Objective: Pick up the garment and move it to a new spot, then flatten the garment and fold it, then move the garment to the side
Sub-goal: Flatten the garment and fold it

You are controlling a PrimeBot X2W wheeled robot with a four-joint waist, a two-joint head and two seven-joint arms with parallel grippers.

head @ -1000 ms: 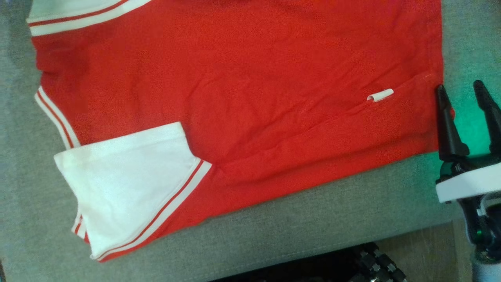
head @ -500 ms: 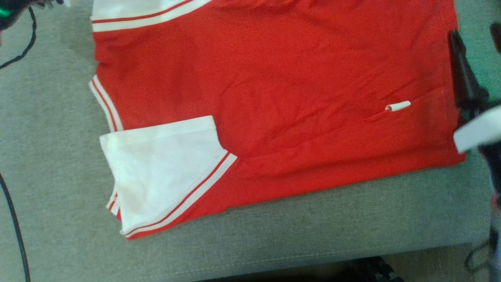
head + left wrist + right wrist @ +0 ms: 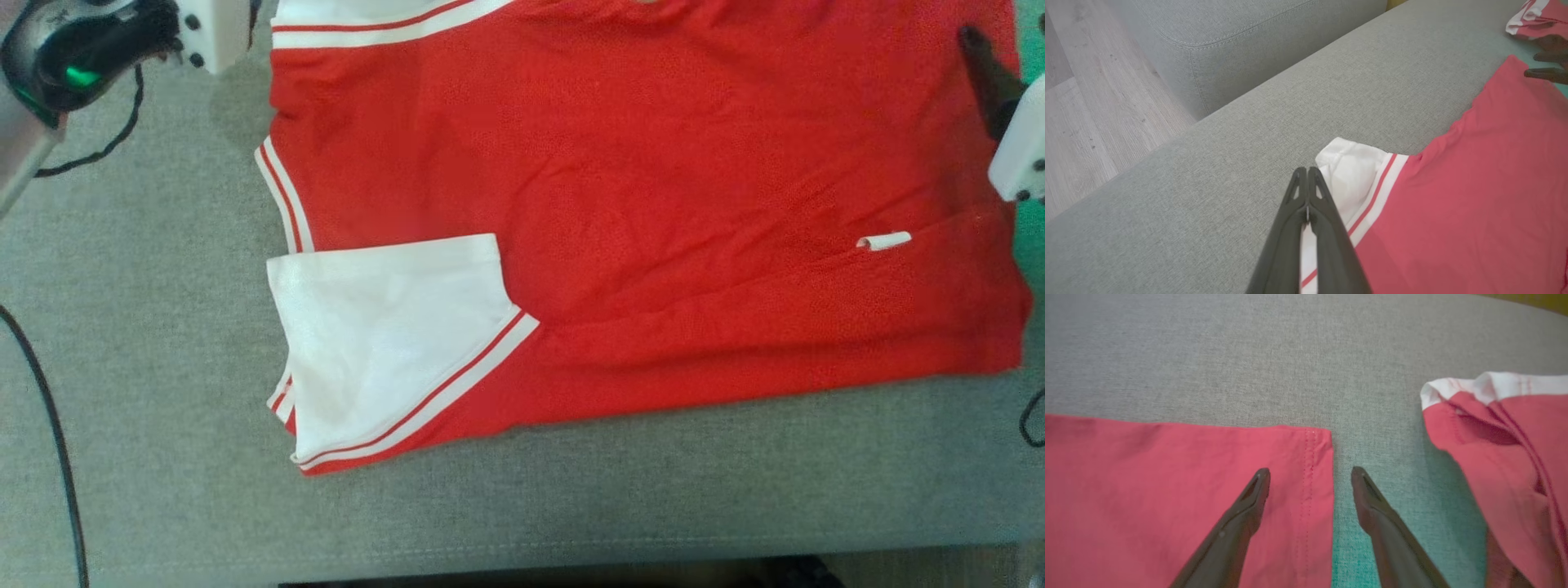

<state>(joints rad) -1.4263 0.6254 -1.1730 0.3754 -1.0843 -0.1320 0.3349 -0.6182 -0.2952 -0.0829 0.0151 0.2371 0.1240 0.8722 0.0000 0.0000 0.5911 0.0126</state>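
The spread shirt is to be folded, so the right gripper will next grab it by its red hem at the stitched corner (image 3: 1321, 441).
The garment (image 3: 653, 204), a red shirt with white sleeves (image 3: 392, 343) and striped trim, lies spread on a grey sofa cushion (image 3: 147, 327). My left gripper (image 3: 1306, 169) is shut, with nothing seen in its grip. Its tips hover at the edge of a white sleeve (image 3: 1351, 175), and its wrist (image 3: 90, 45) sits at the head view's top left. My right gripper (image 3: 1309, 473) is open and straddles the corner of the red hem (image 3: 1314, 457). One finger is over the cloth and the other over bare cushion. A dark finger (image 3: 989, 77) of it shows at the shirt's right edge.
A second red and white garment (image 3: 1515, 457) lies bunched just past the right gripper. A black cable (image 3: 49, 425) trails over the cushion's left side. The cushion's front edge (image 3: 571, 563) runs along the bottom. Wooden floor (image 3: 1086, 122) and another sofa cushion (image 3: 1229, 41) lie beyond.
The camera has turned, sliding the whole picture rightward. The left wrist has come into view at top left. The right gripper has moved up along the shirt's right edge, away from the near corner.
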